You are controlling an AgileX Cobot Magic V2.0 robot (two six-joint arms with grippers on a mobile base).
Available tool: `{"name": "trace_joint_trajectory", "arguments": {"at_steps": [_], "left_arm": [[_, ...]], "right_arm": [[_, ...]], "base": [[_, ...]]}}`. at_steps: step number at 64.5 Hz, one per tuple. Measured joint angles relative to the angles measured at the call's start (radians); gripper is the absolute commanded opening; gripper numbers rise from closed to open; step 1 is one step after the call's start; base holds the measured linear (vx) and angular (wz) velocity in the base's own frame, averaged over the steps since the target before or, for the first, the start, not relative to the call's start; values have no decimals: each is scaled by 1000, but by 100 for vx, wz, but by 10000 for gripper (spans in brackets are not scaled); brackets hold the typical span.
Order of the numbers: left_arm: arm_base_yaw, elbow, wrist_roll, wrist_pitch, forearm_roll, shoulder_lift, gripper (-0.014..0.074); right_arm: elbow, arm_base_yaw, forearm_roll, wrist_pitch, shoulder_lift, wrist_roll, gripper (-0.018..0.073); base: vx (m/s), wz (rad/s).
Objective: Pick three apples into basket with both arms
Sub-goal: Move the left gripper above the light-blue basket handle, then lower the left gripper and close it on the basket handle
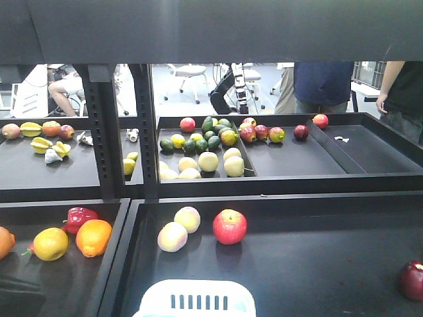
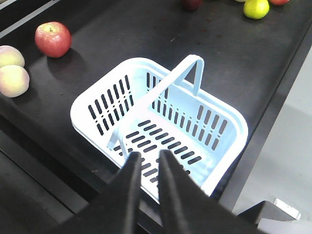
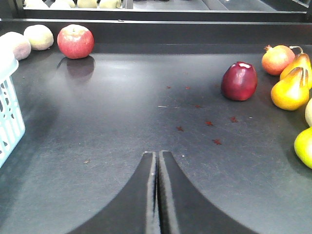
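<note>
My left gripper grabs the basket by its upright handle [image 2: 157, 91] next. Then my left gripper carries the basket [image 2: 233, 123] over to the apples.
The pale basket [image 2: 233, 123] stands empty at the front of the black tray, its handle upright; its rim also shows in the front view [image 1: 197, 292] and its wall in the right wrist view [image 3: 9, 114]. A red apple [image 1: 229, 226] [image 2: 52, 39] [image 3: 75, 41] lies near the tray's back wall. A dark red apple [image 1: 412, 279] [image 3: 239, 81] lies at the right. My left gripper [image 2: 149, 155] hovers over the basket's near edge, open a little and holding nothing. My right gripper [image 3: 157, 153] is shut and holds nothing, low over bare tray floor between the two apples.
Two pale peaches [image 1: 178, 228] lie left of the red apple. A pomegranate [image 3: 277, 59] and yellow pears [image 3: 291, 90] sit far right. The left bin holds an orange [image 1: 93, 237], a lemon and a red pepper. Back shelves carry mixed fruit, including more apples [image 1: 320, 121].
</note>
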Motion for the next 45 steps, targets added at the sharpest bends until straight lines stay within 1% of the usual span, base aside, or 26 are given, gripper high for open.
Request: {"name": "trace_joint_trajectory", "arguments": {"at_steps": [11,16,22,29,32,36,45], "left_arm": [[0,0,3,2,-24,5,503],[0,0,4,2,-51,19,571],[0,0,4,6,-82,42,578],[-2,0,4,38,-87,72,556],[-13,0,5,47,-85,85,551],[-33,0,17,50,-81,104,552],[-116,0,96,27,-81,150,552]], "right_arm": [[0,0,0,0,0,0,-1],[0,0,0,0,0,0,-1],[0,0,0,0,0,0,-1],[0,0,0,0,0,0,-1],[0,0,0,0,0,0,-1],[0,0,0,0,0,0,-1],[0,0,0,0,0,0,-1]], "base": [[0,0],[0,0],[0,0],[0,0],[0,0],[0,0],[0,0]]}}
